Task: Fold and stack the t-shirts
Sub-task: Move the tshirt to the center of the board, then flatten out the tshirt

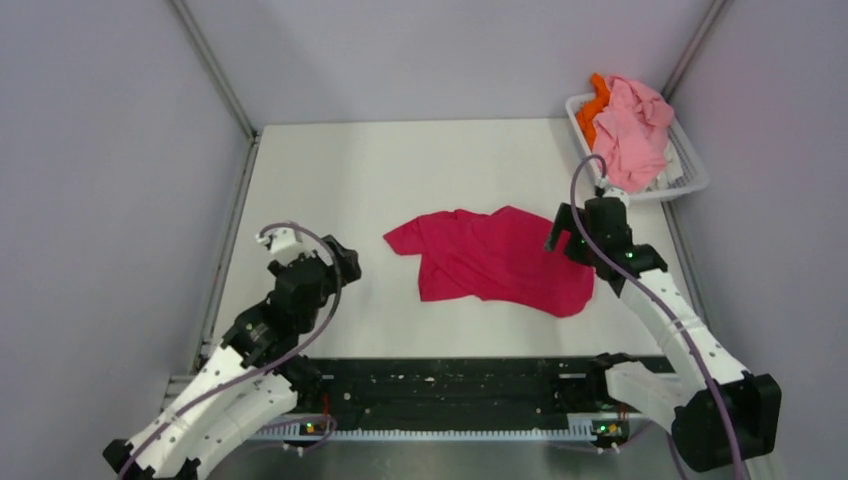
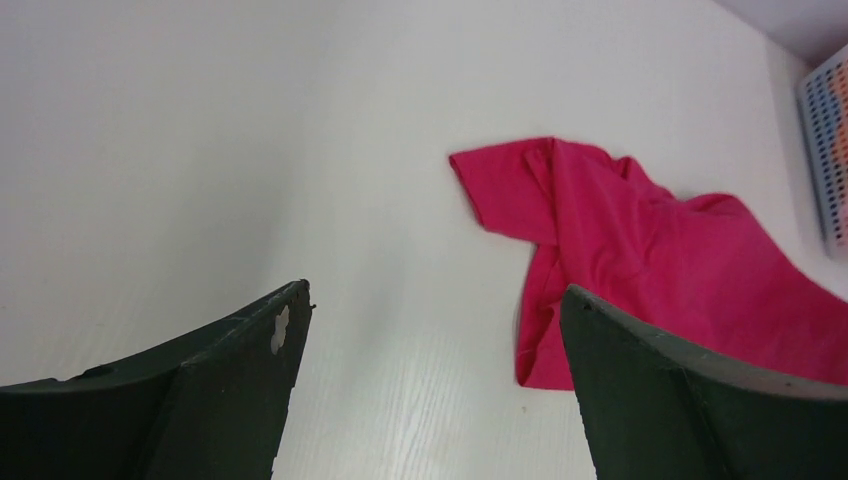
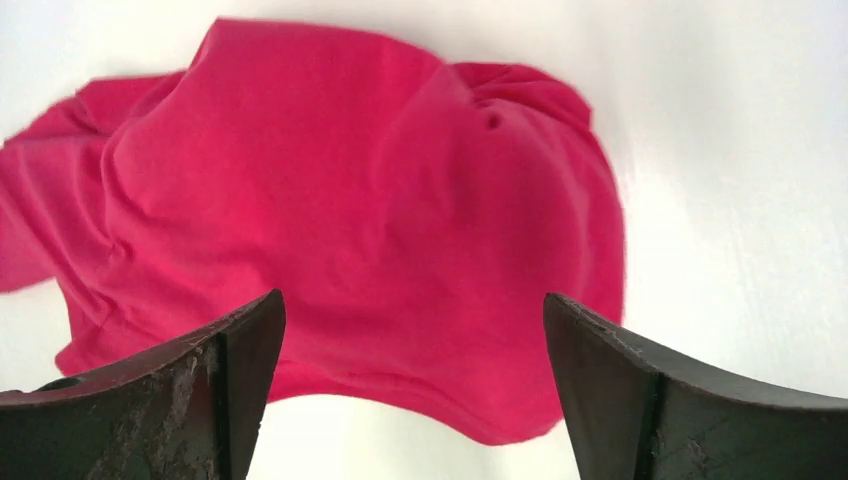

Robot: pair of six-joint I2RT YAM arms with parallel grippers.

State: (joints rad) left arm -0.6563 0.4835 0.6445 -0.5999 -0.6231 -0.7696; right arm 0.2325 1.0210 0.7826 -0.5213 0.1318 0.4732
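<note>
The magenta-red t-shirt's sleeve (image 1: 404, 238) (image 2: 497, 190) is the part my left gripper should grab next. That will stretch the t-shirt open and spread it flat for folding.
A magenta-red t-shirt (image 1: 495, 258) lies crumpled on the white table, mid-right. It also shows in the left wrist view (image 2: 660, 250) and fills the right wrist view (image 3: 340, 200). My right gripper (image 1: 562, 232) is open and empty, hovering over the shirt's right edge, its jaws wide apart (image 3: 410, 320). My left gripper (image 1: 345, 262) is open and empty over bare table, left of the shirt's sleeve (image 2: 435, 305). A light pink shirt (image 1: 634, 132) and an orange shirt (image 1: 596, 108) are heaped in the basket.
A white slatted basket (image 1: 685, 165) stands at the table's far right corner; its edge shows in the left wrist view (image 2: 825, 150). Grey walls enclose the table on three sides. A black rail (image 1: 450, 385) runs along the near edge.
</note>
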